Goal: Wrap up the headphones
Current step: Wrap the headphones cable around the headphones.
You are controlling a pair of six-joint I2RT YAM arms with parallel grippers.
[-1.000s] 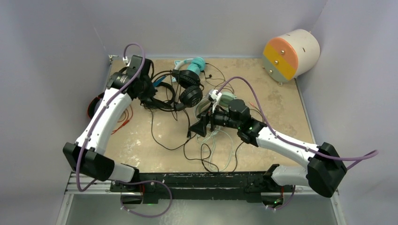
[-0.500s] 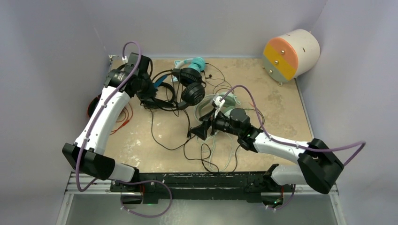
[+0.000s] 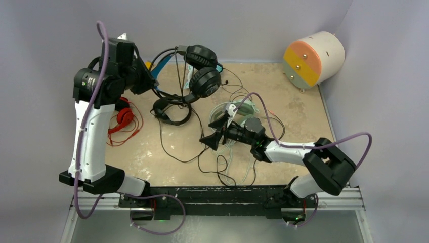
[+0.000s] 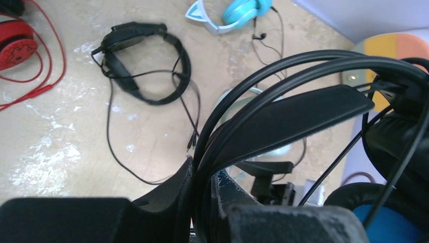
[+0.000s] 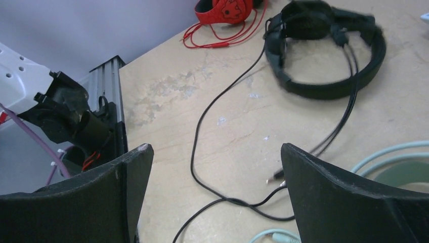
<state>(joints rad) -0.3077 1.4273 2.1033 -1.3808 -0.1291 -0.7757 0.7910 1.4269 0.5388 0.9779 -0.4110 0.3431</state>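
The robot's right gripper should grab the thin black cable partway along its length next. Then it can wrap the black headphones (image 3: 201, 72).
My left gripper (image 3: 145, 77) is raised above the table's back left, shut on the headband of the black headphones (image 3: 201, 72) with the blue inner band. In the left wrist view that headband (image 4: 283, 119) runs between the fingers of the left gripper (image 4: 205, 171). Its cable hangs to the table. My right gripper (image 3: 209, 139) stands open, low over loose black cable (image 5: 198, 132), with nothing between its jaws (image 5: 215, 148). The small all-black headset (image 3: 171, 109) lies flat mid-table. Red headphones (image 3: 122, 119) lie at the left, mint-green ones (image 3: 225, 108) behind the right gripper.
A cream drum with an orange face (image 3: 313, 56) sits at the back right corner. Teal cat-eared headphones (image 4: 233, 12) lie at the back of the table. Tangled black and mint cables (image 3: 225, 167) spread toward the near edge. Walls close in on three sides.
My left arm has lifted the black headphones off the table, up and to the back left. My right gripper has slid left and lower, its jaws opening wider.
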